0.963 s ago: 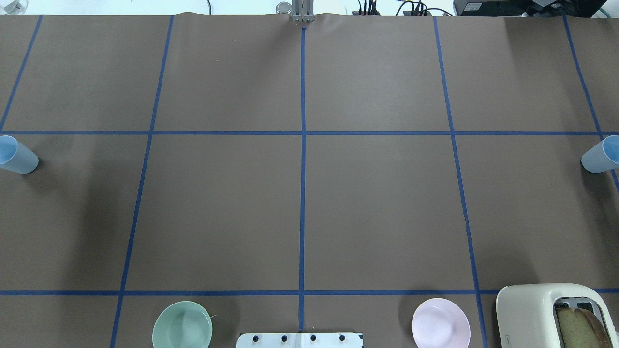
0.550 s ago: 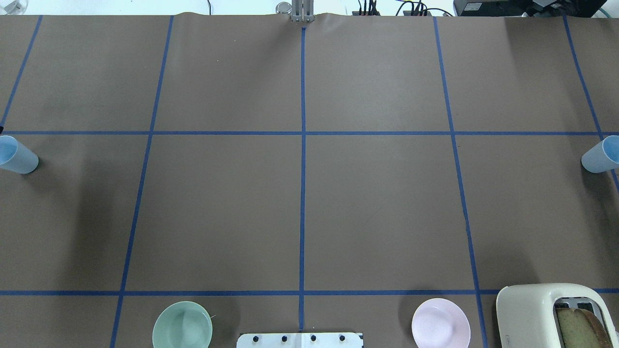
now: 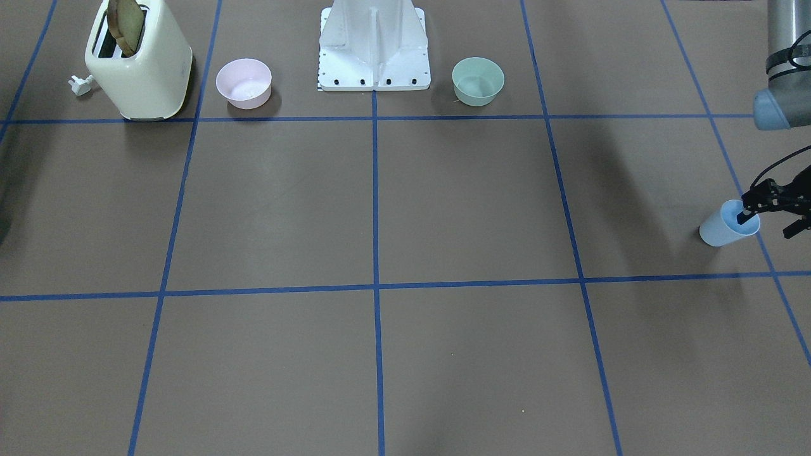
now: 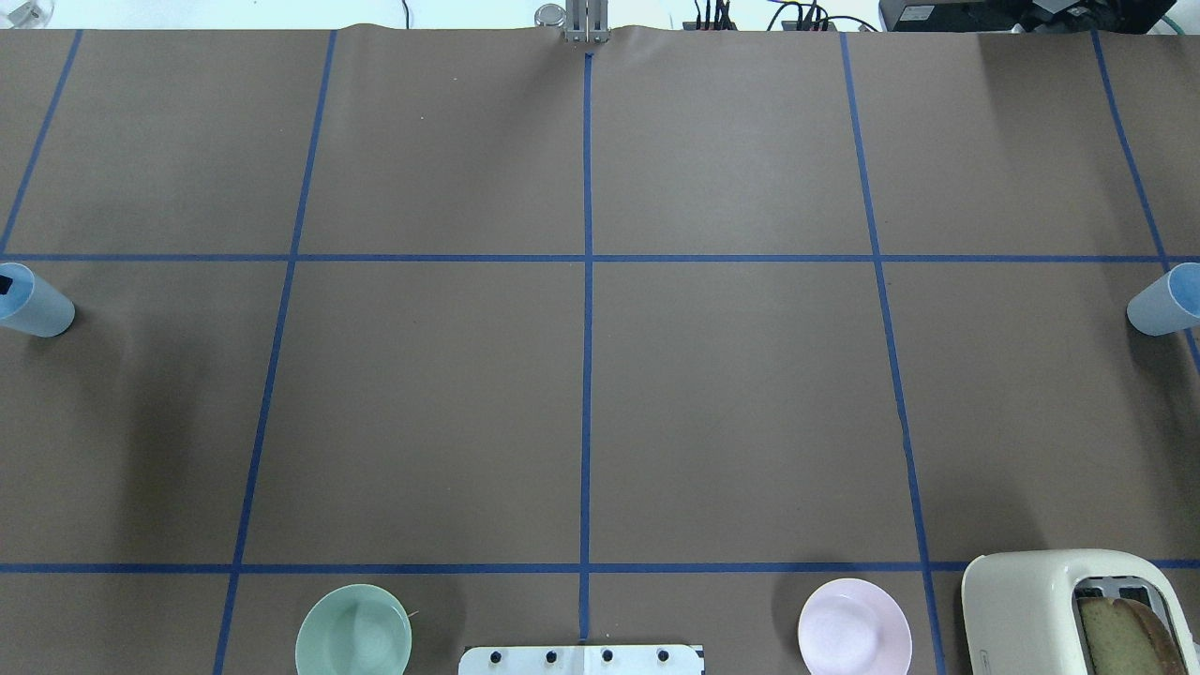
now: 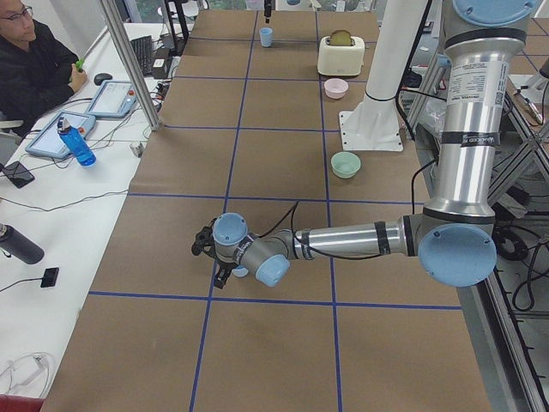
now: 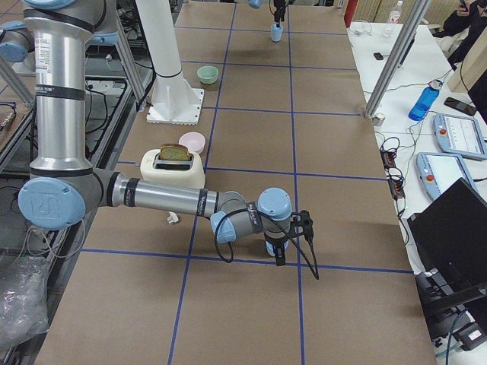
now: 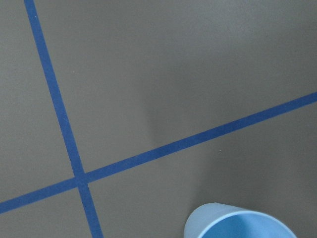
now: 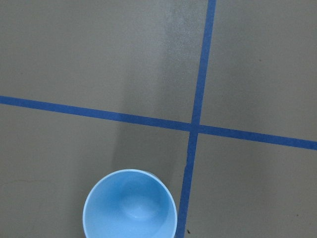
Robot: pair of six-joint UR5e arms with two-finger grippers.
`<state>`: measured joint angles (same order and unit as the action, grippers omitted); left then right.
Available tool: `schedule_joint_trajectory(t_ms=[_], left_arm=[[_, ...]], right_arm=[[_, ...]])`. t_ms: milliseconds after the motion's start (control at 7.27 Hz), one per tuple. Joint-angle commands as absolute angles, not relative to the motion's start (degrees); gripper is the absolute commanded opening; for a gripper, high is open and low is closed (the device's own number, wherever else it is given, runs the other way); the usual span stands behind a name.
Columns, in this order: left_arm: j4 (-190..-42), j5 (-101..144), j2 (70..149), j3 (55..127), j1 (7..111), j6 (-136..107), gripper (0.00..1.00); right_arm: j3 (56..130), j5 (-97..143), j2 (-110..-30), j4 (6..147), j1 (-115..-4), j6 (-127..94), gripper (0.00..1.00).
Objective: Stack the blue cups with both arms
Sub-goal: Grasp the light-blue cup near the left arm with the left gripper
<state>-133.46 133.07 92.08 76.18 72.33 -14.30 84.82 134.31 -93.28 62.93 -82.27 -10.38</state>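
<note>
My left gripper grabs the pale-blue cup [image 3: 722, 227] by its rim [image 3: 757, 225] next, to stack the blue cups.
One pale-blue cup [image 4: 37, 307] stands upright at the table's far left edge; it also shows in the front-facing view [image 3: 722, 229]. My left gripper [image 3: 766, 225] is open and straddles this cup's rim, one finger [image 3: 741, 219] inside the mouth, the other outside. The cup's rim shows in the left wrist view [image 7: 237, 225]. The other blue cup [image 4: 1165, 300] stands upright at the far right edge. My right gripper [image 6: 293, 237] hovers at it; it is open. The right wrist view looks down into this cup [image 8: 130, 206].
A cream toaster [image 4: 1069, 609] with bread in it stands at the near right, a pink bowl [image 4: 853, 626] beside it. A sage-green bowl [image 4: 353, 630] sits near left of the white pedestal [image 3: 374, 44]. An operator [image 5: 34, 60] sits beside the table.
A black fingertip of my left gripper has come into the overhead view and now sits in the left cup's mouth. Both cups have stayed in place.
</note>
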Motion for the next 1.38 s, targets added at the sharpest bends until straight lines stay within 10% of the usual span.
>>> schedule_joint_trajectory(t_ms=[0, 412, 825, 1238], left_arm=[[-133.68, 132.28, 91.93, 76.11, 71.29, -14.24, 0.96], [-133.77, 132.28, 91.93, 76.2, 70.58, -14.06, 0.71], [-133.6, 132.36, 92.02, 76.2, 69.79, -13.97, 0.0], [-132.11, 133.24, 93.42, 78.13, 69.35, -14.68, 0.0]], right_arm=[[84.81, 134.3, -93.25, 62.93, -82.27, -10.37, 1.0], [84.81, 134.3, -93.34, 62.93, -82.27, -10.37, 1.0], [84.81, 134.21, -93.43, 62.84, -82.27, -10.2, 1.0], [83.76, 133.77, -93.34, 63.02, -81.48, -10.46, 1.0]])
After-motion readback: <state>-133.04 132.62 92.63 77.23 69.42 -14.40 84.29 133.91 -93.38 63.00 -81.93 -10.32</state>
